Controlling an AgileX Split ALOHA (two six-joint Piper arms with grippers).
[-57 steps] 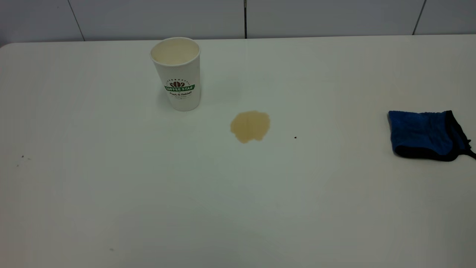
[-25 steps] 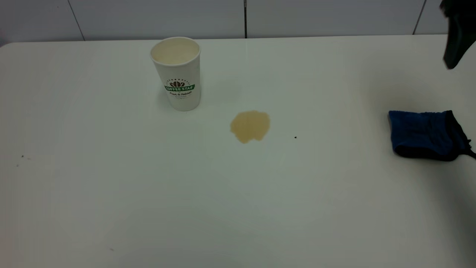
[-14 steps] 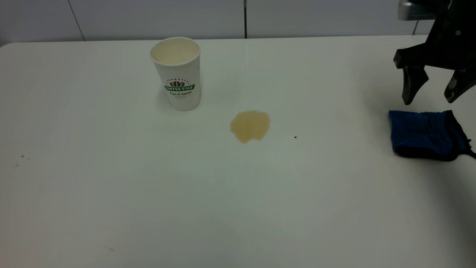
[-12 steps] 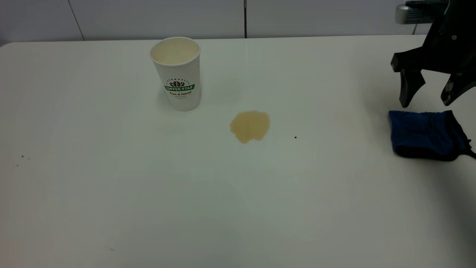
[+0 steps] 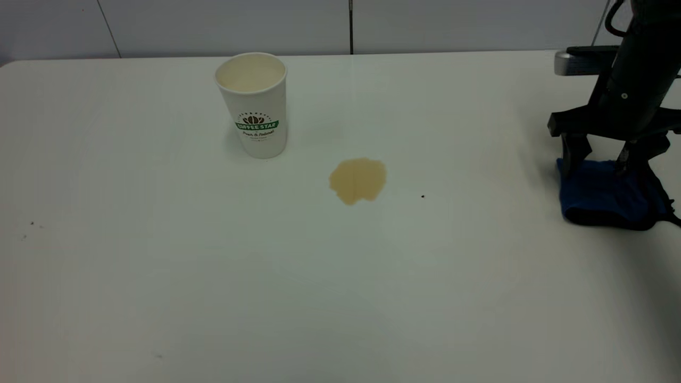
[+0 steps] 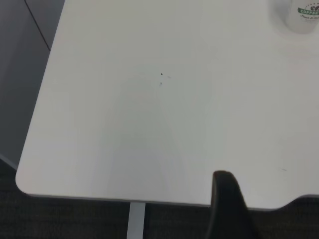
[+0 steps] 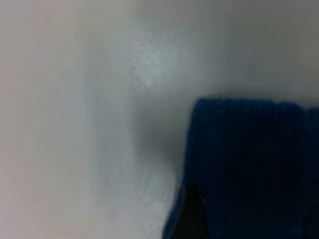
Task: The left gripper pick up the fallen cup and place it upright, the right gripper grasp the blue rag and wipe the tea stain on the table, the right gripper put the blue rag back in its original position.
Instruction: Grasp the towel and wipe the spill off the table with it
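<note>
The blue rag should wipe up the tea stain (image 5: 357,180). My right gripper should grab the rag by its plain blue section (image 5: 597,178) and leave the rag's black loop free.
The cup (image 5: 251,103) stands upright at the table's (image 5: 159,266) far left-centre; its base shows in the left wrist view (image 6: 301,17). The tea stain (image 5: 357,180) lies in front and to the right of it. The blue rag (image 5: 612,199) lies at the right edge. My right gripper (image 5: 598,162) is open and low over the rag's far side, one finger at its left edge and one on its middle. In the right wrist view the rag (image 7: 249,164) covers the lower right beside one fingertip (image 7: 192,216). My left gripper (image 6: 227,204) is parked past the table's near left corner, outside the exterior view.
A tiny dark speck (image 5: 423,196) lies to the right of the stain, and a few more specks (image 5: 32,224) lie at the left. A grey wall (image 5: 340,26) runs behind the table's far edge. The table's rounded corner (image 6: 22,181) shows in the left wrist view.
My right gripper came in from the upper right, open, and came down onto the far side of the blue rag. Cup, stain and rag have not moved.
</note>
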